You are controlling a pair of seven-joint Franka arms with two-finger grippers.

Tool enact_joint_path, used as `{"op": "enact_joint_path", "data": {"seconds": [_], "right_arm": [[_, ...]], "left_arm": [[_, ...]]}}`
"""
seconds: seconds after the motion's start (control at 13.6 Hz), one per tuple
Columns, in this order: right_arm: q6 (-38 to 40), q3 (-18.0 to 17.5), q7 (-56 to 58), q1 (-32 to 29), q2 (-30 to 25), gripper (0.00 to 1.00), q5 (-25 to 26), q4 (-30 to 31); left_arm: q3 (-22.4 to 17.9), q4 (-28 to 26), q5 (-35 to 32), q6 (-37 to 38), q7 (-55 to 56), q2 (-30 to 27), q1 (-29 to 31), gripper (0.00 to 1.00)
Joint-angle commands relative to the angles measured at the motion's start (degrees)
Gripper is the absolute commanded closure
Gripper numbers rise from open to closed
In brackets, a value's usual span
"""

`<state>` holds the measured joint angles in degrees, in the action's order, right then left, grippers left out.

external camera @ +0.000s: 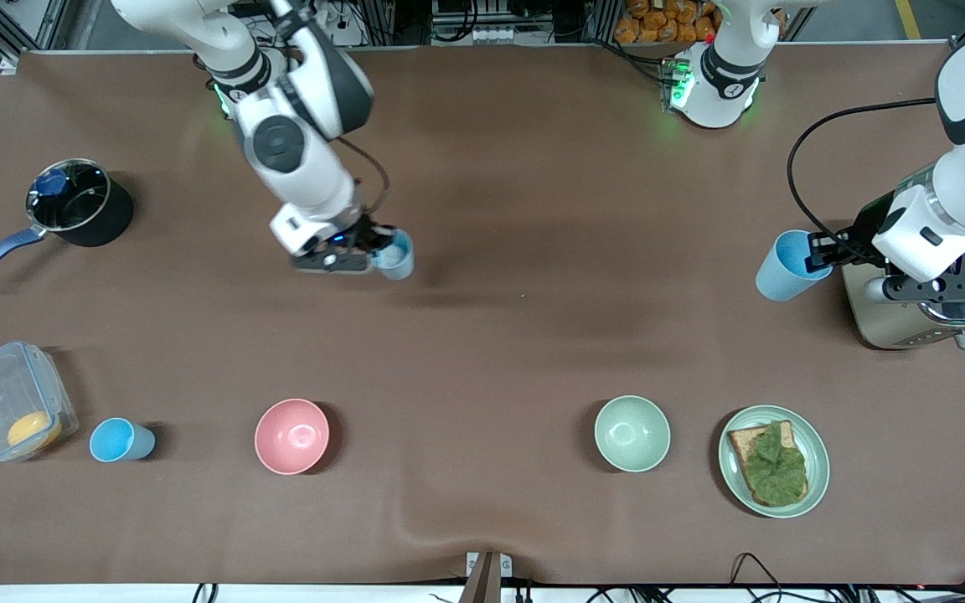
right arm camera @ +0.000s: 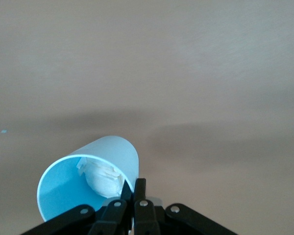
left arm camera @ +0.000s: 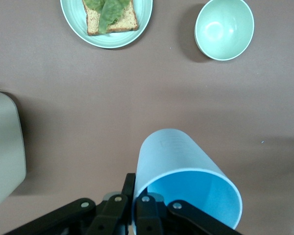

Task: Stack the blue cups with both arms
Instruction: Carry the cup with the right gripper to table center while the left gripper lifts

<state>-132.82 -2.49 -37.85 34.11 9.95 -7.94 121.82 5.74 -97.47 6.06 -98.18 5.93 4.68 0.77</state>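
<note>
The blue cup (right arm camera: 59, 191) still hangs tilted above its shadow on the tabletop and would drop, so it is too early to open my right gripper now. I should first lower the cup about 9 cm and move it about 7 cm toward the middle of the table.
My right gripper (external camera: 375, 248) is shut on the rim of a pale blue cup (external camera: 394, 255), held tilted over the middle of the table. In the right wrist view the fingers (right arm camera: 140, 188) pinch its wall, and the cup (right arm camera: 68, 188) holds a white crumpled wad (right arm camera: 102, 175). My left gripper (external camera: 819, 251) is shut on the rim of a sky-blue cup (external camera: 782, 268), held tilted beside the appliance at the left arm's end. In the left wrist view that cup (left arm camera: 179, 156) is empty, with one finger (left arm camera: 129, 188) on the outside of its wall. A third blue cup (external camera: 120, 440) stands on the table near the front camera.
A black saucepan (external camera: 80, 205) and a clear lidded box (external camera: 9, 402) sit toward the right arm's end. A pink bowl (external camera: 291, 435), a pale green bowl (external camera: 632, 433) and a plate with toast (external camera: 774, 461) line the near side. A metal appliance (external camera: 910, 322) stands under the left wrist.
</note>
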Motion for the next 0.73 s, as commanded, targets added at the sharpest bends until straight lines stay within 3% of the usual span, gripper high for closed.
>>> {"op": "enact_joint_path", "data": {"seconds": [0.0,0.66], "right_arm": [[-3.7,0.9,-4.6,3.3,4.9,1.0,-0.9,-1.9],[-11.3,0.9,-13.7,8.4,11.7,1.0,-0.9,-3.0]], "left_arm": [[0.1,1.5,1.0,1.4,0.1,0.4,-0.1,1.0],[0.2,1.5,0.7,1.4,0.1,0.4,-0.7,1.0]]}}
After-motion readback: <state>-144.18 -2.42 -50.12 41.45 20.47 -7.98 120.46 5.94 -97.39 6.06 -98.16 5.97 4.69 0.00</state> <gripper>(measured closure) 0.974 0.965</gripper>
